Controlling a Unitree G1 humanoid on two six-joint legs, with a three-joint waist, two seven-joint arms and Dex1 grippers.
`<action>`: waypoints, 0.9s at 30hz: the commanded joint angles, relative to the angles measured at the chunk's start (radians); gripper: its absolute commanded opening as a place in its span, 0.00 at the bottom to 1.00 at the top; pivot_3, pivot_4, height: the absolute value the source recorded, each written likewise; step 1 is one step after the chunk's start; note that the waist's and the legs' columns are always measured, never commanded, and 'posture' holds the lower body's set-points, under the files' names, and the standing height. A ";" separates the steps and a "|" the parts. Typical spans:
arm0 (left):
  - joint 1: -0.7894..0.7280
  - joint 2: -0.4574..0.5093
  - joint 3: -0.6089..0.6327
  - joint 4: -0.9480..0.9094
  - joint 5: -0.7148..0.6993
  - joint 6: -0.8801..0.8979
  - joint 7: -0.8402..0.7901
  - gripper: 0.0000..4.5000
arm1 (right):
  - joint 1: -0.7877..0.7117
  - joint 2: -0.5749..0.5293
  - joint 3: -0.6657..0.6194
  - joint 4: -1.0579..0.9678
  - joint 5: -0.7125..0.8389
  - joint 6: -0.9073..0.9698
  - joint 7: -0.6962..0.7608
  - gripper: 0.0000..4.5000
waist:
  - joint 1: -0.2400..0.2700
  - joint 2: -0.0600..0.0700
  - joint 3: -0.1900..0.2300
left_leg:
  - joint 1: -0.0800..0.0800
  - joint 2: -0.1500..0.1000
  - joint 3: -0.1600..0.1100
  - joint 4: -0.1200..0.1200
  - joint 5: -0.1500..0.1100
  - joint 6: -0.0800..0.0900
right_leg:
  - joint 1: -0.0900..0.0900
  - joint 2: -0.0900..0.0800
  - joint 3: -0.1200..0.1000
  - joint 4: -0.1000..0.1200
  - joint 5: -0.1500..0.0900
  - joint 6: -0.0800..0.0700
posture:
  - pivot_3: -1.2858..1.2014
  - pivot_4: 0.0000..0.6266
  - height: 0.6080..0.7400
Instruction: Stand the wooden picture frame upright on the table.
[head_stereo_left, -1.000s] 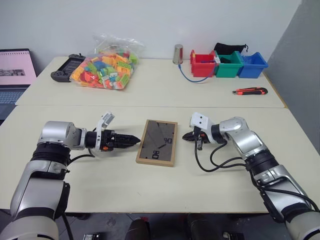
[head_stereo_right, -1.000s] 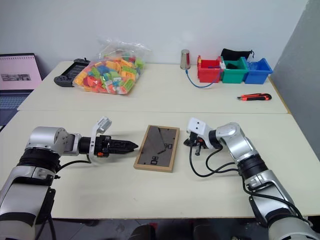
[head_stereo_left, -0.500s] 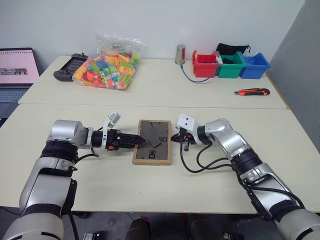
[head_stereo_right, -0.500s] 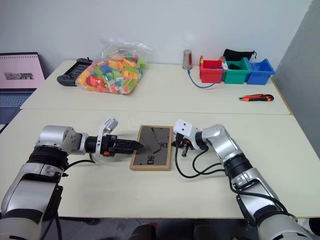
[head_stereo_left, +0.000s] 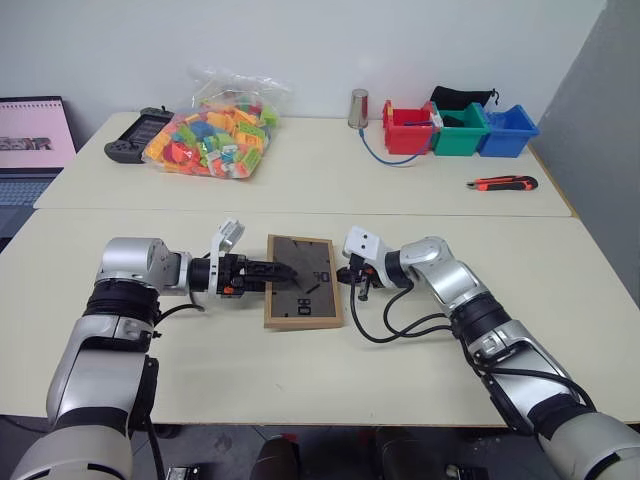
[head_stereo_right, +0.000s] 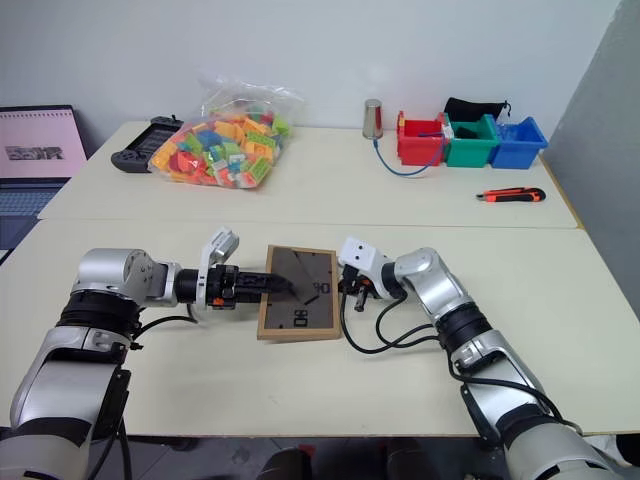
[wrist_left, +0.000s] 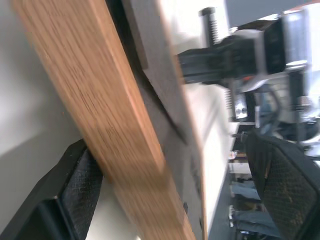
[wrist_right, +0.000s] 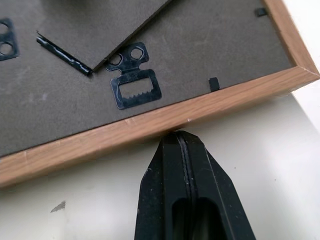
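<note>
The left gripper grips the picture frame (head_stereo_left: 312, 296) by its long light-wood side rim (head_stereo_left: 269, 300) next, to stand the frame upright.
The wooden picture frame (head_stereo_left: 312, 296) lies back-up on the table (head_stereo_left: 300, 385), its dark panel and black stand facing up. My left gripper (head_stereo_left: 276, 270) is open and straddles the frame's left edge. One finger (wrist_left: 70, 197) sits under the light-wood rim (wrist_left: 100, 115) and the other finger (wrist_left: 285, 185) is over the back panel. My right gripper (head_stereo_left: 350, 280) is shut. Its closed tip (wrist_right: 181, 145) presses against the frame's right wooden edge (wrist_right: 150, 122), near the sawtooth hanger (wrist_right: 132, 85).
On the far table stand a bag of coloured bricks (head_stereo_left: 212, 125), a game controller (head_stereo_left: 135, 135), a metal cup (head_stereo_left: 358, 108) and red, green and blue bins (head_stereo_left: 458, 128). A utility knife (head_stereo_left: 500, 183) lies at the right. A laptop (head_stereo_left: 30, 140) stands far left.
My right gripper moved left to the frame's right edge and nudged the frame toward my left gripper. The frame's left edge now sits between the left fingers, which were short of it before.
</note>
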 joint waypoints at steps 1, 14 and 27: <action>0.032 0.021 0.026 -0.128 -0.075 0.052 -0.021 0.99 | -0.029 0.012 -0.011 0.010 -0.004 -0.022 -0.011 0.00 | -0.002 0.000 0.000 | 0.000 0.000 0.000 0.000 0.000 0.000 | 0.000 0.000 0.000 0.000 0.000 0.000 | 0.52 0.24 1.00; 0.126 0.048 -0.003 -0.268 -0.120 0.070 0.017 0.99 | -0.042 0.024 -0.014 0.024 -0.002 -0.032 -0.028 0.00 | -0.002 0.000 0.000 | 0.000 0.000 0.000 0.000 0.000 0.000 | 0.000 0.000 0.000 0.001 0.000 0.000 | 0.52 0.24 1.00; 0.107 0.012 0.014 -0.224 -0.115 0.037 0.081 0.75 | -0.034 0.035 -0.014 -0.052 0.018 0.013 -0.011 0.00 | -0.003 0.000 0.000 | 0.000 0.000 0.000 0.000 0.000 0.000 | 0.000 0.000 0.000 0.001 0.000 0.000 | 0.52 0.24 1.00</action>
